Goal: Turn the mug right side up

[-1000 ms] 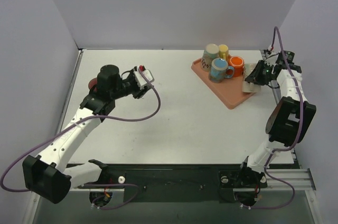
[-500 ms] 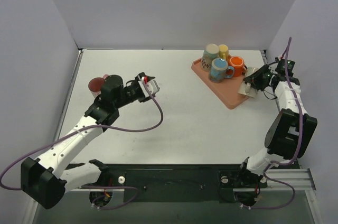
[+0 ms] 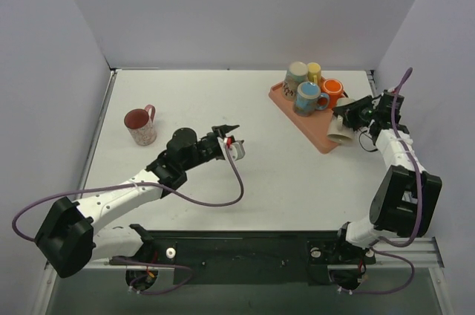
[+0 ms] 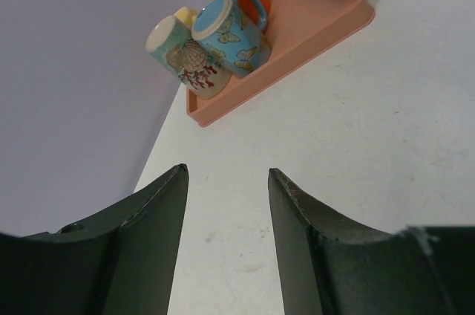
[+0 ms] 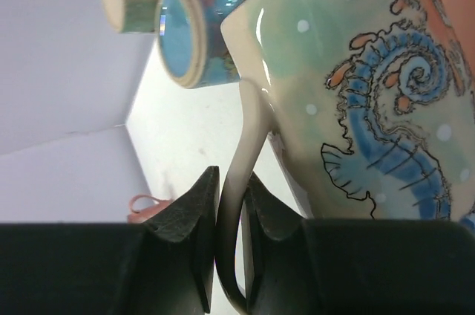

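My left gripper should grab the cream mug's rim (image 3: 341,139) and leave the handle to my right gripper, so that the mug can be set upright.
A cream mug with a blue seahorse (image 5: 371,92) is tipped on its side over the near right end of the salmon tray (image 3: 315,135). In the top view this mug (image 3: 338,131) shows its pale round end toward the table's front. My right gripper (image 5: 231,177) is shut on the mug's handle (image 5: 249,122), and from above it (image 3: 355,114) sits just right of the mug. My left gripper (image 3: 231,137) hovers well above the table near its middle, open and holding nothing, pointing toward the tray (image 4: 319,25).
On the tray stand a blue butterfly mug (image 3: 307,97), an orange mug (image 3: 332,92), a teal-and-cream mug (image 3: 297,73) and a yellow one (image 3: 314,71). A red mug (image 3: 139,125) stands upright at the far left. Walls close in left, back and right.
My left arm has swung from beside the red mug toward the table's middle and dropped lower. My right gripper has shifted the seahorse mug slightly left.
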Controlling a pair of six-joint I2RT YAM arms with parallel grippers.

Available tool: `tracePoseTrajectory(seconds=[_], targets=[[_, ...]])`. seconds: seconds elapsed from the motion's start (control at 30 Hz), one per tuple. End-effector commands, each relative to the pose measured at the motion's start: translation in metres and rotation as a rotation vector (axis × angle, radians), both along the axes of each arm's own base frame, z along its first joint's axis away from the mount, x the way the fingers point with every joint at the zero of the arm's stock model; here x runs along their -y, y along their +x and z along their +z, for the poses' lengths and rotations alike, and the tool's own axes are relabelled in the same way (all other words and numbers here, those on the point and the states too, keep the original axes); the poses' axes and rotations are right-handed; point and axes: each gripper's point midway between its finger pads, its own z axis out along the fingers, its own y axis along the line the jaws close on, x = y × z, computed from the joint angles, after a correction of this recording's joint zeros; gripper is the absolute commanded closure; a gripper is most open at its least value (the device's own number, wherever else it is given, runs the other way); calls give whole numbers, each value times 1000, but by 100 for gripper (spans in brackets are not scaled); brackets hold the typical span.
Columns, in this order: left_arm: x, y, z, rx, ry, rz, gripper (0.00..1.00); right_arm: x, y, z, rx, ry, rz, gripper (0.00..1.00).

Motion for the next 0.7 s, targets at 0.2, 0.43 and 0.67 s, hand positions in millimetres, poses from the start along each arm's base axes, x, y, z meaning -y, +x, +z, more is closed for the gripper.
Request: tracePoseTrajectory(seconds=[0.2,0.43,0.67], targets=[[31,-19,20,66,-142,-29,42,-54,-13,160,427,107,18,100],[48,-11,36,-23,-298,77,40,-107,-54,203,483,97,42,100],[78,-16,45,-31,-364,77,33,-141,-77,226,529,148,35,100]])
